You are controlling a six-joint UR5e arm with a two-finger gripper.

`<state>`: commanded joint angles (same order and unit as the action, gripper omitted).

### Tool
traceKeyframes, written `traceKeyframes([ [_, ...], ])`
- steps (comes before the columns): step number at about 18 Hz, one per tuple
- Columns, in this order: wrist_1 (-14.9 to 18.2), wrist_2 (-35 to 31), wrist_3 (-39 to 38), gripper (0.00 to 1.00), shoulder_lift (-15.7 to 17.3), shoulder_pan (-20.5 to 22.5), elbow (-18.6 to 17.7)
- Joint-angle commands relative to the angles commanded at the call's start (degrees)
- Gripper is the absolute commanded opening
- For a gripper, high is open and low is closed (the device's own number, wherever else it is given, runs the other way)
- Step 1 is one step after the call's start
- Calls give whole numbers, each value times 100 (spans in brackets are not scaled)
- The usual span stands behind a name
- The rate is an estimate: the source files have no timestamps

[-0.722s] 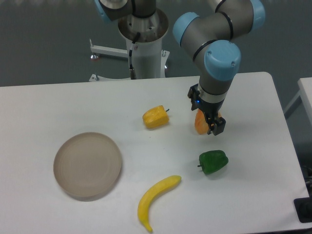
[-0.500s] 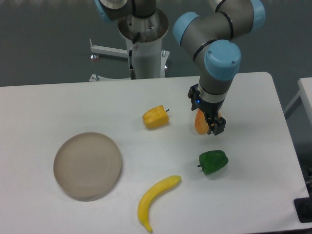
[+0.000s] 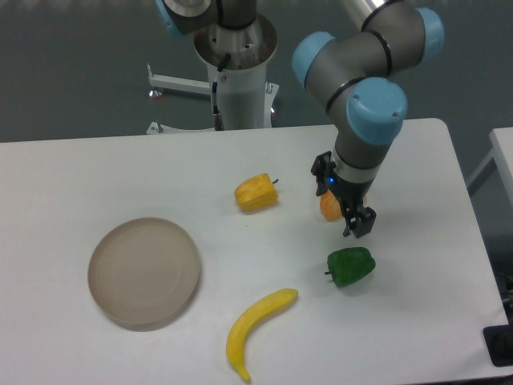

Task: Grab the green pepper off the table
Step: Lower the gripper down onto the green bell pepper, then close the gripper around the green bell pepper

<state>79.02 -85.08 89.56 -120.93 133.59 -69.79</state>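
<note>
I will next pick up the green pepper from the table, and my gripper will grab it by its glossy body (image 3: 351, 266), which leaves its stem (image 3: 328, 273) free.
The green pepper (image 3: 350, 266) lies on the white table (image 3: 96, 168) right of centre, dark and glossy, stem pointing left. My gripper (image 3: 344, 208) hangs just above and behind it, a short gap away, jaws open with nothing held. An orange pepper (image 3: 328, 208) sits on the table behind the gripper, partly hidden by the fingers (image 3: 360, 222).
A yellow pepper (image 3: 256, 192) lies left of the gripper. A yellow banana (image 3: 255, 326) lies near the front edge, left of the green pepper. A round beige plate (image 3: 144, 272) sits at the left. The robot base (image 3: 238, 80) stands behind the table's far edge.
The gripper has moved toward the front edge and slightly right, closer to the green pepper, and now covers more of the orange pepper. The objects on the table have not moved.
</note>
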Motion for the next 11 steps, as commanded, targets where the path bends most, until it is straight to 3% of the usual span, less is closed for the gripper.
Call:
traceKeyframes([
  [5, -597, 106, 201, 100, -458, -70, 80],
  [11, -677, 27, 668, 100, -633, 88, 97],
])
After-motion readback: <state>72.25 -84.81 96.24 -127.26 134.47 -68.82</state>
